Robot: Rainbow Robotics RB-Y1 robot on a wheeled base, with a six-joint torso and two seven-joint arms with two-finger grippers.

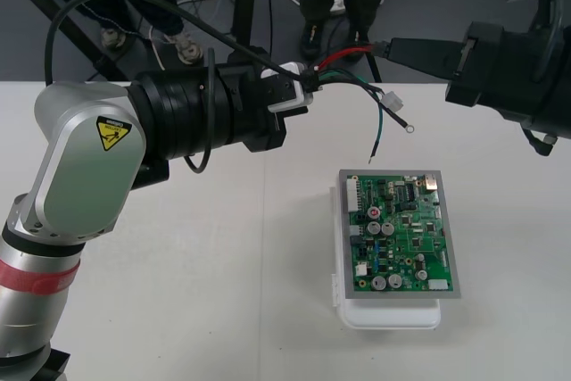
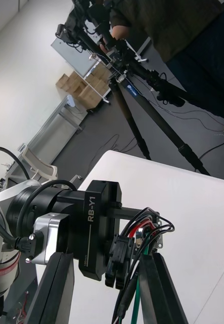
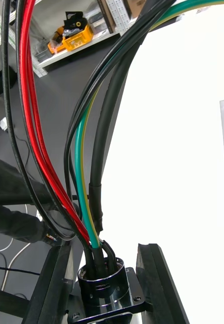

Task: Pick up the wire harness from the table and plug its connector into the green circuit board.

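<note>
My right gripper grabs the harness by its black plug end next, since the wires arch loose and slack from the socket.
My left gripper (image 1: 303, 85) is held above the table's far edge, shut on the harness's round metal socket (image 3: 104, 288); the flange sits between its fingers (image 3: 51, 283). From the socket, red, black and green wires (image 1: 343, 57) arch to the right. My right gripper (image 1: 385, 45) reaches in from the right, and its tip meets those wires. Its fingers (image 2: 154, 288) stand apart, with the wires (image 2: 134, 293) and a small black plug (image 2: 119, 255) between them, close to one finger. The left gripper (image 2: 91, 228) faces it. The green circuit board (image 1: 401, 234) lies on its white base (image 1: 393, 314), nearer than both grippers.
A black wire with a ring end (image 1: 409, 128) and a thin green wire (image 1: 375, 151) dangle over the table just beyond the board. Tripod legs and cables stand on the dark floor (image 1: 268, 6) past the far edge. The left arm's big silver link (image 1: 80, 167) hangs over the table's left side.
</note>
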